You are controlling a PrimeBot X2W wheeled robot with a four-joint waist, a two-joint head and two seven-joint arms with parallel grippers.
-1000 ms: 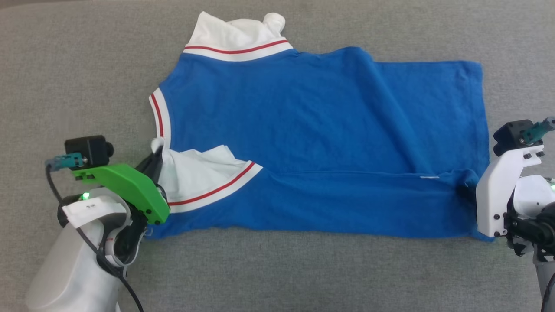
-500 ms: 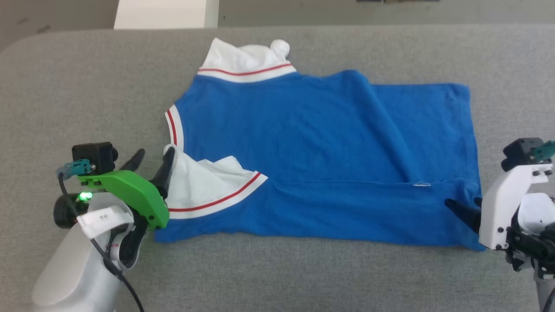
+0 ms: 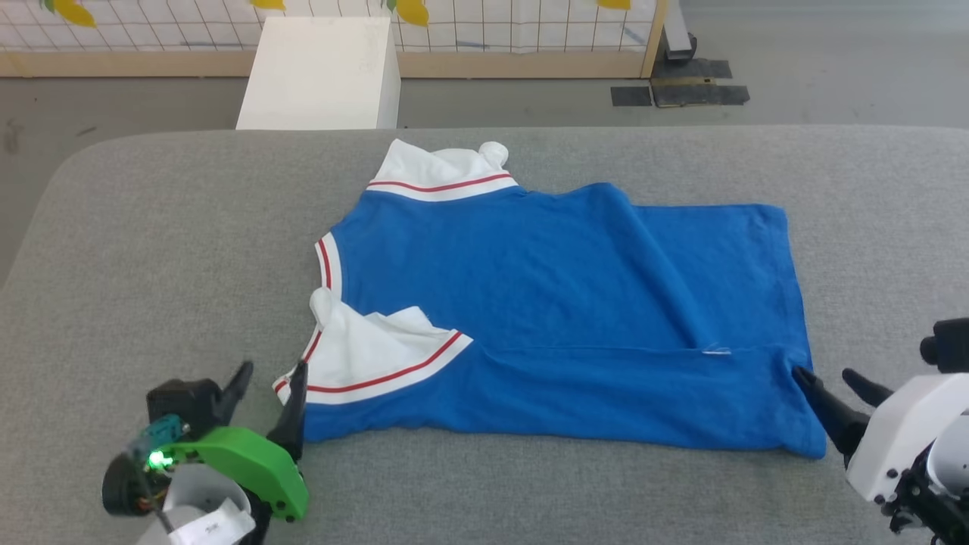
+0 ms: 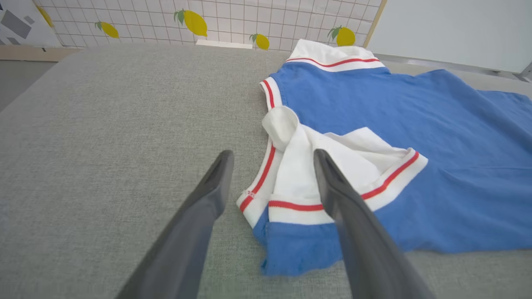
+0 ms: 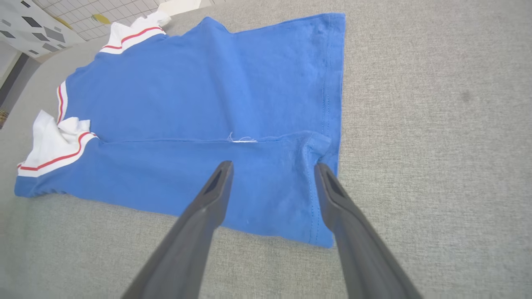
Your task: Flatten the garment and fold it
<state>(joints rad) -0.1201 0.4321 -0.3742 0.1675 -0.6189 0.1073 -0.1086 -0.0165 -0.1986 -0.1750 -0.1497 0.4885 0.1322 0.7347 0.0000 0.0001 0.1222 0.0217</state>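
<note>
The robot's left gripper should next grab the shirt by its outstretched white sleeve end (image 3: 409,158), then help the right gripper fold the far half (image 3: 509,272) of the shirt over the near half.
The garment (image 3: 545,303) is a royal-blue shirt with white, red-striped sleeves, lying sideways on the grey table with its near long edge folded over onto the body. Neck and sleeves point left, hem right. My left gripper (image 3: 269,378) stands open just off the near white sleeve (image 3: 363,359), holding nothing. In the left wrist view the garment (image 4: 395,137) lies ahead with the sleeve end between the left gripper (image 4: 272,155) fingertips. My right gripper (image 3: 829,378) is open beside the hem's near corner. The right wrist view shows the right gripper (image 5: 272,166) above that folded corner of the garment (image 5: 208,108).
The grey padded table (image 3: 151,250) has free room all around the shirt. Beyond its far edge stands a white box (image 3: 318,72) on the floor, before a tiled wall with lemon stickers (image 3: 412,11). Dark mats (image 3: 681,87) lie on the floor at the back right.
Both grippers have opened and let go of the shirt's near edge, then drawn back toward me. The camera has tilted up, so the scene sits lower and the floor shows.
</note>
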